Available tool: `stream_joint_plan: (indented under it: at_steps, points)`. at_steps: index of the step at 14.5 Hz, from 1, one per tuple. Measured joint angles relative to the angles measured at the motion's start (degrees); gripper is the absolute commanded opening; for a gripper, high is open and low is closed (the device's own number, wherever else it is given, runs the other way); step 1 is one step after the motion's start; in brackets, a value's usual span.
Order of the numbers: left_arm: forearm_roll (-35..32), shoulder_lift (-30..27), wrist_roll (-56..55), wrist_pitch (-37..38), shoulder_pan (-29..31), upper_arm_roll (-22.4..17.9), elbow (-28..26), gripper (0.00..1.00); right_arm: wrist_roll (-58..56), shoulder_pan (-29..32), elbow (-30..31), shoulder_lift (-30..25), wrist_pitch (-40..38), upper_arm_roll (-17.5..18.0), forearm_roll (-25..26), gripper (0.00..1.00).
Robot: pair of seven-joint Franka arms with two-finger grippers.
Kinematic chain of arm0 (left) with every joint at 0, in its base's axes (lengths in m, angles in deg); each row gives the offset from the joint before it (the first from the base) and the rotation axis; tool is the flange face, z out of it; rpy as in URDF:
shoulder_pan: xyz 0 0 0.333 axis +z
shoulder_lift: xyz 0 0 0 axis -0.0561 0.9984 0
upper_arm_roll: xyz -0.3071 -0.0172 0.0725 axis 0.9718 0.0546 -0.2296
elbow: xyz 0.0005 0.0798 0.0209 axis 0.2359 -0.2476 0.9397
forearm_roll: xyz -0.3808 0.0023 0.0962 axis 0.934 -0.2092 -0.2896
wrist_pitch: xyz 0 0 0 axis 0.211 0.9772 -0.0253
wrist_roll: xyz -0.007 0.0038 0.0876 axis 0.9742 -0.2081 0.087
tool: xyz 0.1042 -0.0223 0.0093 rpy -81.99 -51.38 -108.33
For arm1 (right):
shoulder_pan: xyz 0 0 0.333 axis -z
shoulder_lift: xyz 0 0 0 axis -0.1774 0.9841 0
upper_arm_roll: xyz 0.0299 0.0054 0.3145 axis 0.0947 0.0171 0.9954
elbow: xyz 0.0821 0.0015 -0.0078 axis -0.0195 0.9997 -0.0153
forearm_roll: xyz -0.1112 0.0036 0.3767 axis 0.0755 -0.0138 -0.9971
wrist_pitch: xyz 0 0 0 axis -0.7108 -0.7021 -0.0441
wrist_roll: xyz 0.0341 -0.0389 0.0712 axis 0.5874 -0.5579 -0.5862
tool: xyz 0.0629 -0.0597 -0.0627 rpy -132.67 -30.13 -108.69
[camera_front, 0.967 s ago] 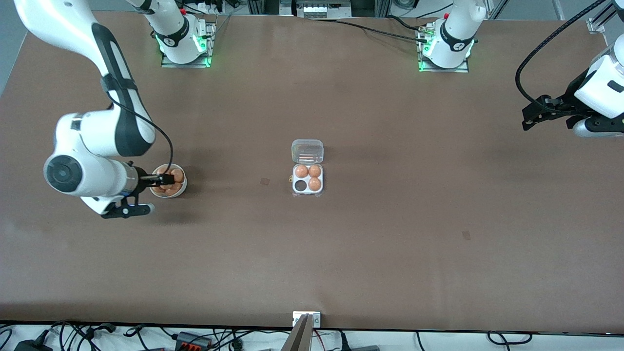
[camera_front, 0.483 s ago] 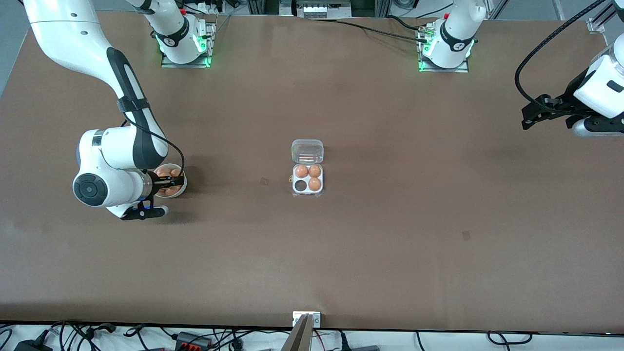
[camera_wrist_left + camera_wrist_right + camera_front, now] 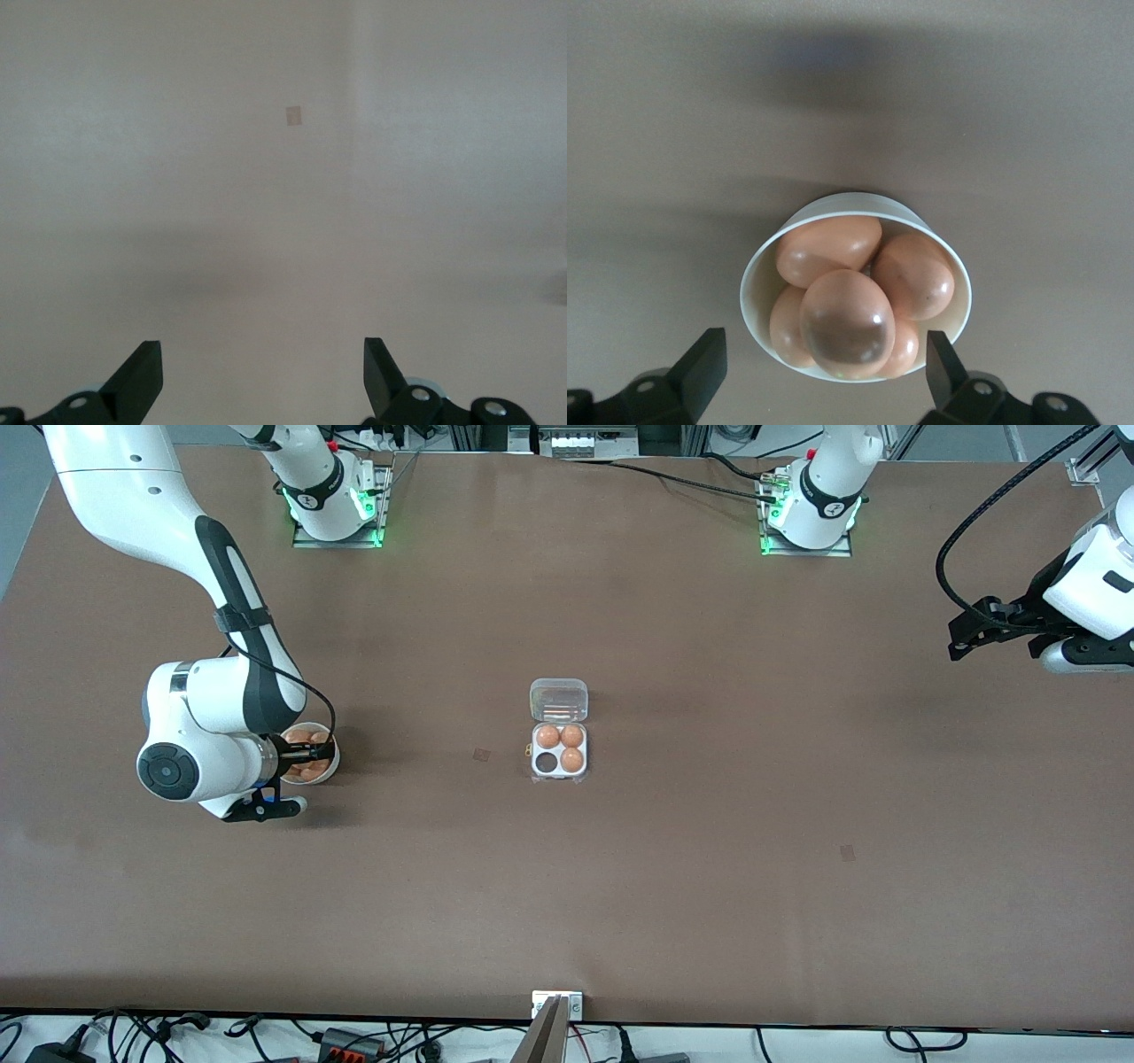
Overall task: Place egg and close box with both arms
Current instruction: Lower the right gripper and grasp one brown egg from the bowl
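The fingers of the right gripper are on either side of the topmost egg (image 3: 847, 324) over the white bowl (image 3: 761, 283), so the right gripper needs to close. Closing now would hold the egg.
The box (image 3: 559, 764) lies mid-table with its clear lid (image 3: 559, 700) open flat. Three eggs (image 3: 560, 745) fill its cells; the cell (image 3: 546, 763) nearest the right arm's end and the front camera is empty. A white bowl (image 3: 334, 763) near the right arm's end holds several eggs. My right gripper (image 3: 310, 756) hangs open just over that bowl. In the right wrist view the fingers (image 3: 704, 365) stand wide on either side of the bowl (image 3: 751, 285), with the topmost egg (image 3: 846, 323) between them, untouched. My left gripper (image 3: 961, 640) waits open and empty over the left arm's end of the table.
The left wrist view shows only bare brown table under the open left gripper (image 3: 261, 376), with a small square mark (image 3: 293, 116). The arm bases (image 3: 335, 505) stand along the table's edge farthest from the front camera.
The right arm's wrist has swung in toward the bowl and settled, its gripper staying over the eggs. The left arm has not moved.
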Motion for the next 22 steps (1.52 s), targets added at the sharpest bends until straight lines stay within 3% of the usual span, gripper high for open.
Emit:
stream_joint_plan:
  at_steps: [1, 2, 4, 10, 12, 15, 17, 18, 22]
  points:
    - [0.0, 0.0, 0.0, 0.0, 0.0, 0.0, 0.0, 1.00, 0.0, 0.0, 0.0, 0.1, 0.0, 0.0, 0.0, 0.88]
    - [0.0, 0.0, 0.0, 0.0, 0.0, 0.0, 0.0, 1.00, 0.0, 0.0, 0.0, 0.2, 0.0, 0.0, 0.0, 0.79]
    - [0.0, 0.0, 0.0, 0.0, 0.0, 0.0, 0.0, 1.00, 0.0, 0.0, 0.0, 0.4, 0.0, 0.0, 0.0, 0.73]
    - [0.0, 0.0, 0.0, 0.3, 0.0, 0.0, 0.0, 1.00, 0.0, 0.0, 0.0, 0.5, 0.0, 0.0, 0.0, 0.69]
    - [0.0, 0.0, 0.0, 0.3, 0.0, 0.0, 0.0, 1.00, -0.1, 0.0, 0.0, 0.5, 0.0, 0.0, 0.0, 0.56]
    - [0.0, 0.0, 0.0, 0.3, 0.0, 0.0, 0.0, 1.00, -0.1, 0.0, 0.0, 0.5, 0.0, 0.0, 0.0, 0.19]
    - [0.0, 0.0, 0.0, 0.3, 0.0, 0.0, 0.0, 1.00, -0.1, 0.0, 0.0, 0.5, -0.1, 0.0, 0.0, 0.04]
    - [0.0, 0.0, 0.0, 0.3, 0.0, 0.0, 0.0, 1.00, -0.1, 0.0, 0.0, 0.5, -0.1, 0.0, 0.0, 0.00]
    - [0.0, 0.0, 0.0, 0.3, 0.0, 0.0, 0.0, 1.00, -0.3, -0.1, -0.6, 0.2, -0.2, 0.0, 0.0, 0.00]
